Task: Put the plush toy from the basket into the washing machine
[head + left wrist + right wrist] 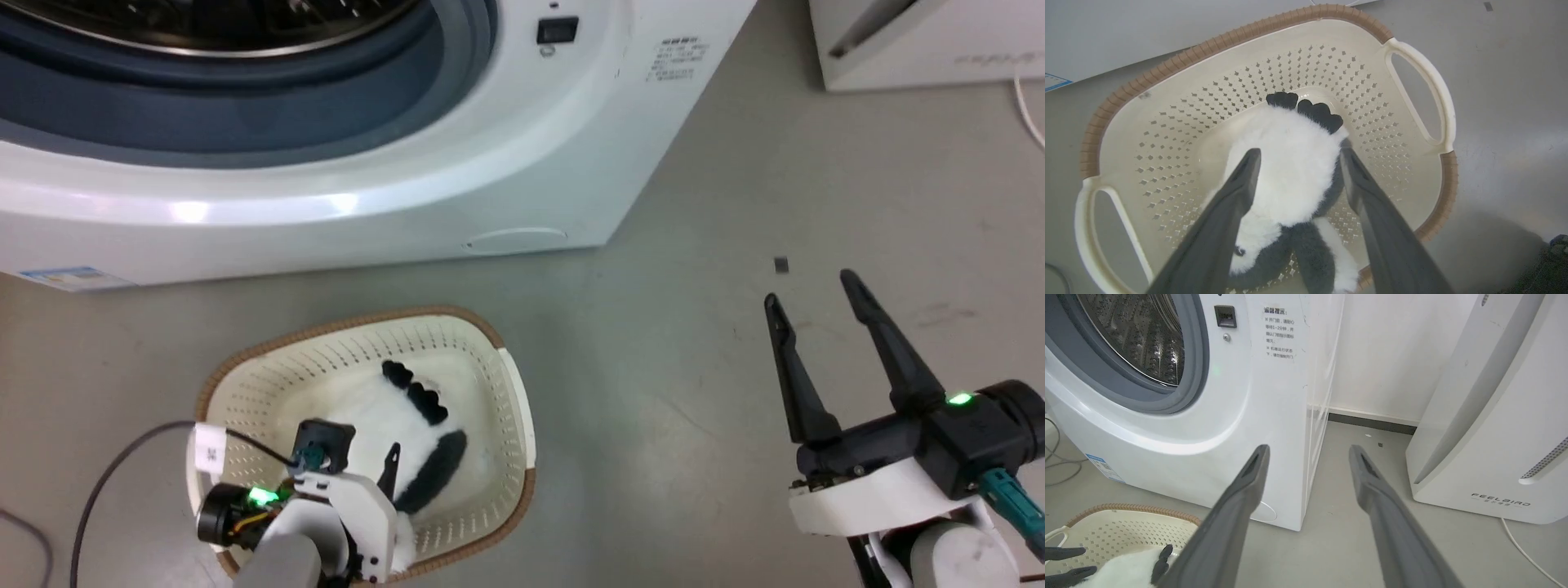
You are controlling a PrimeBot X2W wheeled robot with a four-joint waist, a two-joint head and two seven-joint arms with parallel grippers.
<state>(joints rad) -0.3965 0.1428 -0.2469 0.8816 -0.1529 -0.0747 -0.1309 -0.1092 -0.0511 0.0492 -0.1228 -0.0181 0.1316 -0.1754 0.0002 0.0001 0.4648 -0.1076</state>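
The plush toy needs to go into the washing machine, so my left gripper will next grab the toy by its white body [380, 420] [1292, 164].
The plush toy [384, 416], white with black limbs, lies in the cream basket [343, 327] on the floor before the washing machine [490, 163], whose porthole stands open onto the steel drum. My left gripper [367, 461] reaches down into the basket. In the left wrist view it [1299, 154] is open, its fingers [1237, 192] straddling the toy's [1294, 179] white body inside the basket [1208, 45]. My right gripper [810, 291] hangs open and empty over bare floor at the right. Its wrist view has the gripper [1309, 451] facing the washing machine's [1241, 416] right corner, with the basket [1126, 508] and toy [1126, 571] at lower left.
A white slanted FEELBIRD appliance [1494, 437] stands right of the washer, also at the head view's top right [922, 41], with a white cable [1523, 547] on the floor beside it. A grey cable [106, 482] trails at the left. Grey floor lies between basket and right gripper.
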